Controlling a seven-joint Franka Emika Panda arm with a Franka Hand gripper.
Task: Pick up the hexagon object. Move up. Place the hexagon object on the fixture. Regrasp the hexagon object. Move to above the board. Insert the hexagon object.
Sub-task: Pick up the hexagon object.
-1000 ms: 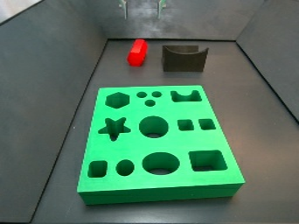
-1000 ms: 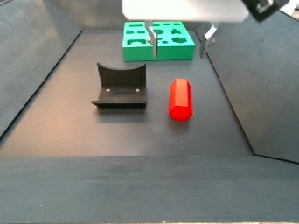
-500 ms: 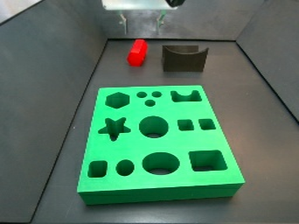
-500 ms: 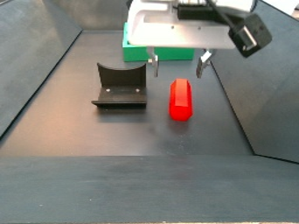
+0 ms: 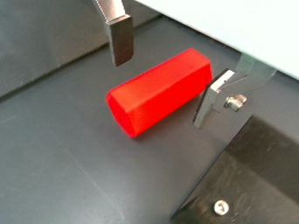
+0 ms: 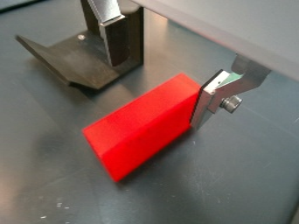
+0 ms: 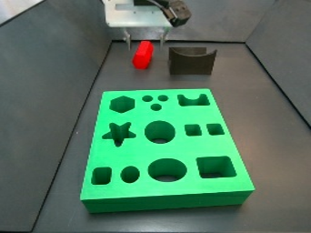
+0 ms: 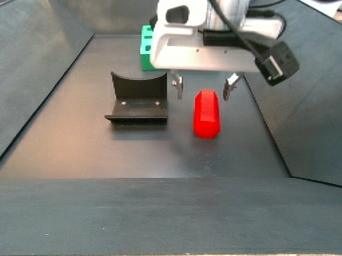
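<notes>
I will next grab the red hexagon object by the flat sides near its end (image 7: 145, 45) (image 5: 187, 73) to set it on the fixture.
The red hexagon object (image 8: 206, 112) lies flat on the dark floor beside the fixture (image 8: 136, 98). It also shows in a side view (image 7: 144, 55) and in both wrist views (image 5: 158, 92) (image 6: 140, 136). My gripper (image 8: 202, 87) is open and low over the block's end, one finger on each side with gaps showing. It shows in both wrist views (image 5: 167, 70) (image 6: 166, 70) and in a side view (image 7: 145, 38). The fixture (image 6: 82, 61) stands empty just behind one finger (image 6: 117, 39). The green board (image 7: 165, 146) lies apart from them, its holes empty.
Grey walls enclose the floor on the sides. In a side view the board (image 8: 147, 42) is mostly hidden behind the gripper body. The fixture (image 7: 191, 59) stands close beside the red block.
My gripper has come down from high above to the red block, and its open fingers now straddle it. The block, fixture and board have not moved.
</notes>
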